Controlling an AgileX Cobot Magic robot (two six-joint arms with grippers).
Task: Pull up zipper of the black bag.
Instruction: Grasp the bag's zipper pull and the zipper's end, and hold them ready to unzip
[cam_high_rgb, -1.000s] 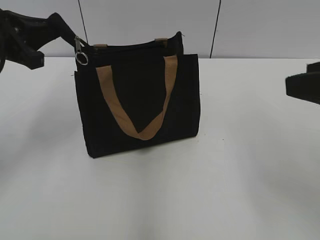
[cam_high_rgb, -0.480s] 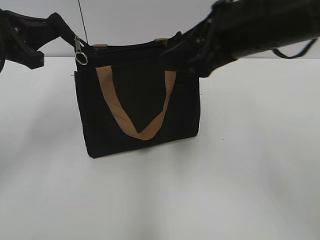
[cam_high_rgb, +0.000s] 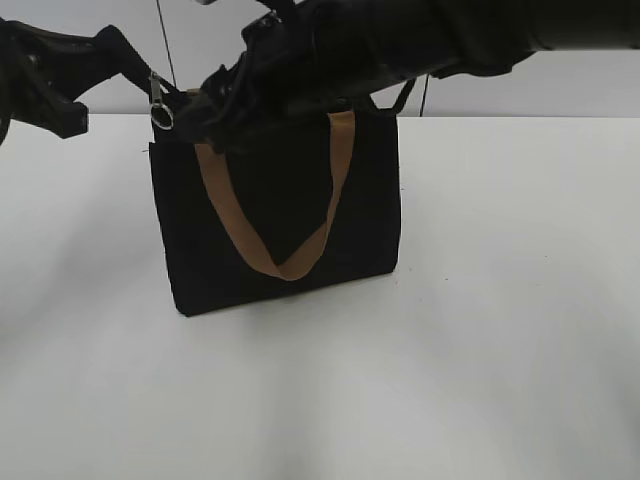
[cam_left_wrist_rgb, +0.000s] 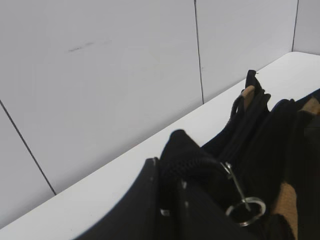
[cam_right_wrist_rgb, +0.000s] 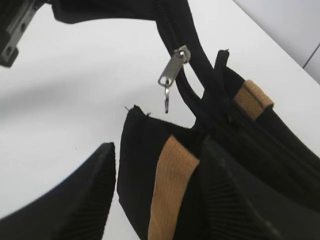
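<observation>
My right gripper has to grab the silvery pull by its ring next, because the ring hangs in open space and the slider (cam_right_wrist_rgb: 183, 53) sits tight against the zipper tape.
The black bag (cam_high_rgb: 280, 210) stands upright on the white table, its tan strap hanging down the front. My left gripper (cam_high_rgb: 135, 62) is shut on the black fabric tail at the left end of the zipper and holds it up; in the left wrist view (cam_left_wrist_rgb: 172, 170) the jaws clamp that tail. The silvery pull (cam_high_rgb: 160, 105) with its ring hangs just below. My right gripper (cam_high_rgb: 200, 118) reaches across the bag's top to its left corner. It is open in the right wrist view (cam_right_wrist_rgb: 159, 150), straddling the bag's corner and strap, with the pull (cam_right_wrist_rgb: 174, 65) ahead of the fingertips, untouched.
The white table (cam_high_rgb: 480, 330) extends in front and to the right of the bag. A white panelled wall (cam_high_rgb: 520, 90) stands close behind it. The right arm (cam_high_rgb: 430, 40) spans the upper part of the exterior view.
My right arm has swung in from the right edge and along the bag's top to its left end near the pull. The left gripper and the bag have not moved.
</observation>
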